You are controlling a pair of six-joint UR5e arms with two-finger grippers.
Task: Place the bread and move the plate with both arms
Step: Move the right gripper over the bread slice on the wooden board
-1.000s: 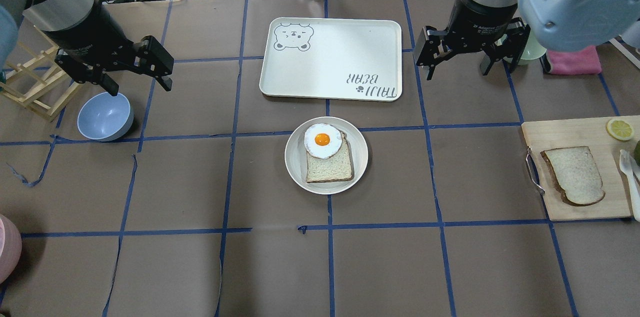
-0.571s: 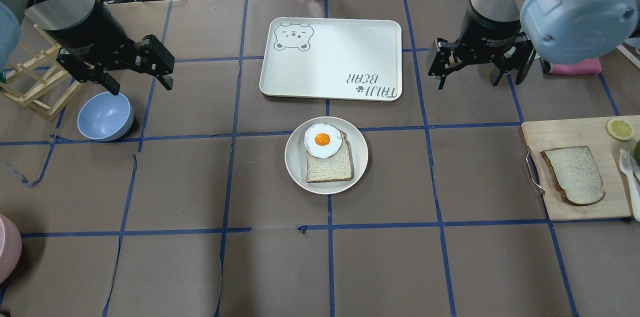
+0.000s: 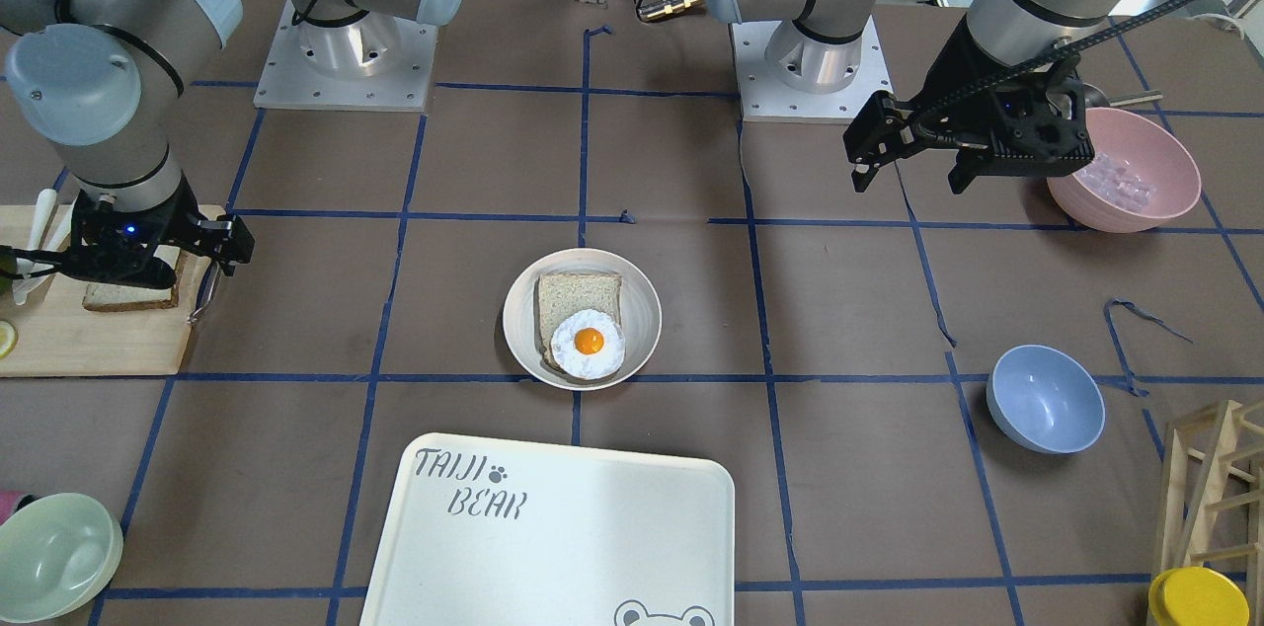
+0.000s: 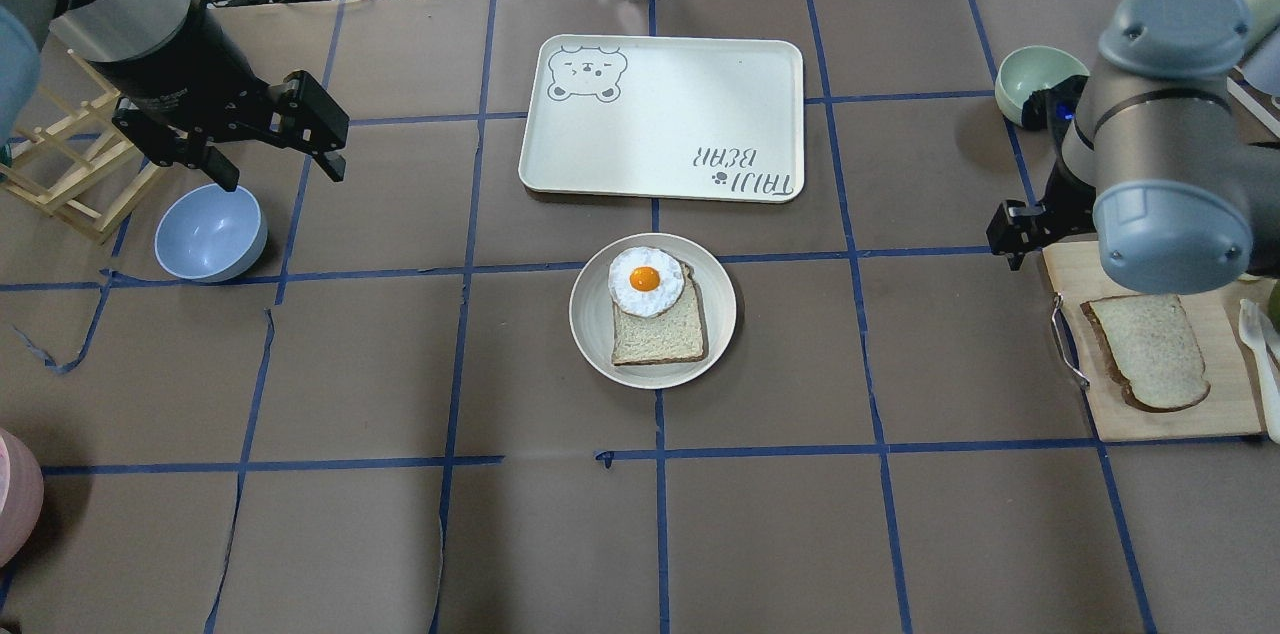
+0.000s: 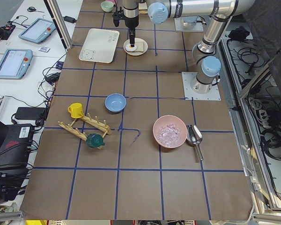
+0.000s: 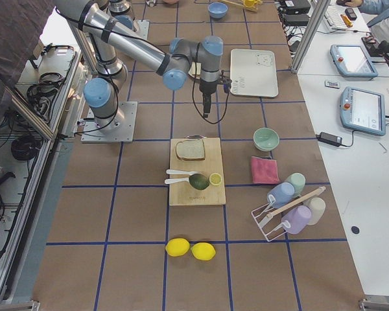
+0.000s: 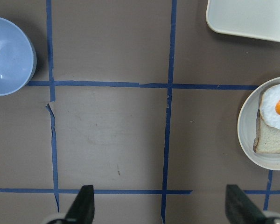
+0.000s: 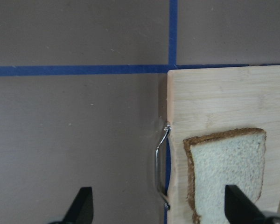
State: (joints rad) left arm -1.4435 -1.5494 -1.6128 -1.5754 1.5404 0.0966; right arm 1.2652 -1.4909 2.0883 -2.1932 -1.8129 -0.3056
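Note:
My right gripper takes hold of the bread by its crusted edge next, to lay the bread over the fried egg on the plate.
The bread, a dark-crusted slice, lies on a wooden cutting board at the right; it also shows in the right wrist view. The plate sits mid-table and holds a squarer slice topped with a fried egg. My right gripper hovers open and empty over the board's left edge, mostly hidden under the arm; the front view shows it above the bread. My left gripper is open and empty, above the table between the blue bowl and the plate.
The TAIJI BEAR tray lies behind the plate. A blue bowl and a wooden rack are at the left. A green bowl is at the back right. A pink bowl is near my left arm. A white utensil lies on the board.
My right arm has swung from beside the tray toward the robot and to the right, over the cutting board's left edge, uncovering the green bowl. The left arm has not moved.

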